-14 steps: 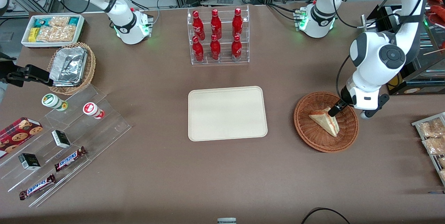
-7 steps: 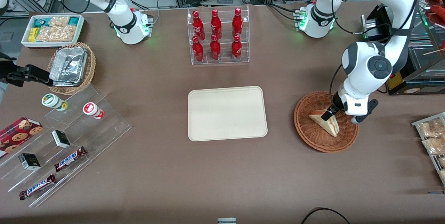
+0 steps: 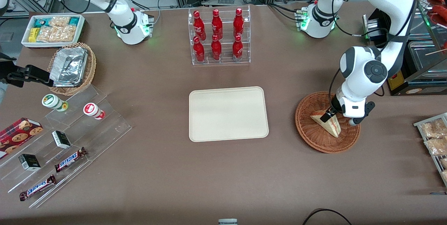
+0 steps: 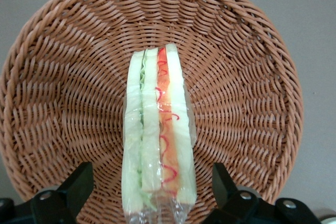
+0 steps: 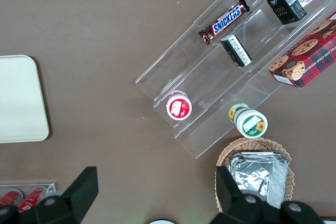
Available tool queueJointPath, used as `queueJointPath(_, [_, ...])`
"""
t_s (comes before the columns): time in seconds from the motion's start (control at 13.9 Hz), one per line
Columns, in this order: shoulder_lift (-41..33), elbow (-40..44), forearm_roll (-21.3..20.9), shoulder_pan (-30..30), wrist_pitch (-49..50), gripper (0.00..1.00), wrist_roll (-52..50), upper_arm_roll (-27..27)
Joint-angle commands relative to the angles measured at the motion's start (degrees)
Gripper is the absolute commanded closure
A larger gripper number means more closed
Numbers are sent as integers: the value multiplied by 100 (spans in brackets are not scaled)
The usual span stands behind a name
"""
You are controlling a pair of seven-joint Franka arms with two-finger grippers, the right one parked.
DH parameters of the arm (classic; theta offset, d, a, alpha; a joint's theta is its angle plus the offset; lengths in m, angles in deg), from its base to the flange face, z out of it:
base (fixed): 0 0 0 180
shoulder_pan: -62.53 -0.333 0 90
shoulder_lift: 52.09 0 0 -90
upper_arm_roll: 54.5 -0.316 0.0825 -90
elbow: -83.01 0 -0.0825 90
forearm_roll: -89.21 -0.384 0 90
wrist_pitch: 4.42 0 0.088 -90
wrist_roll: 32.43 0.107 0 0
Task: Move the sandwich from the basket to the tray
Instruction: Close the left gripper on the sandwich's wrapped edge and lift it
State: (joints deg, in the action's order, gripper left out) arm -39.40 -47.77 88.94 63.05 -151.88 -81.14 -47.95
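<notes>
The gripper will next grab the sandwich by its end with the gathered wrap (image 3: pixel 321 116), so that the robot can set the sandwich onto the cream tray (image 3: pixel 228 113).
The sandwich (image 3: pixel 327 123) (image 4: pixel 157 135), a plastic-wrapped wedge of pale bread with red-orange and green filling, stands on edge in the reddish-brown wicker basket (image 3: pixel 309 130) (image 4: pixel 63 77) toward the working arm's end of the table. My gripper (image 3: pixel 331 114) (image 4: pixel 152 187) hangs low over the basket, open, with one finger on each side of the sandwich's wide end and a gap between each finger and the wrap. The cream tray (image 3: pixel 228 113) (image 5: pixel 18 98) lies bare in the middle of the table.
A clear rack of red bottles (image 3: pixel 218 36) stands farther from the front camera than the tray. Snack packets (image 3: pixel 434 137) lie on a rack at the working arm's end. A clear stepped shelf with candy bars (image 3: pixel 70 158), a foil-filled tan basket (image 3: pixel 71 67) and a white bin (image 3: pixel 52 29) sit toward the parked arm's end.
My arm has swung toward the basket's middle and come down, bringing the open gripper over and around the sandwich's wide end. The sandwich has not moved.
</notes>
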Motion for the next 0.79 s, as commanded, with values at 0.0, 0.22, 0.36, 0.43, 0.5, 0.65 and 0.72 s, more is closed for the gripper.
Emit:
queueJointPath(0.0, [67,-52,45,-70,-196,8,-78,40])
queueJointPath(0.22, [102,-26,53,-79,-204,93,-78,48])
queueJointPath(0.36, [120,0,45,-79,-187,100,-78,40])
queueJointPath(0.43, [85,9,53,-79,-143,100,-61,40])
queueJointPath(0.5, [6,27,45,-79,-117,100,-8,40])
queueJointPath(0.65, [-249,236,-17,-70,538,100,45,13])
queueJointPath(0.72, [-311,507,-52,-53,1012,100,36,13])
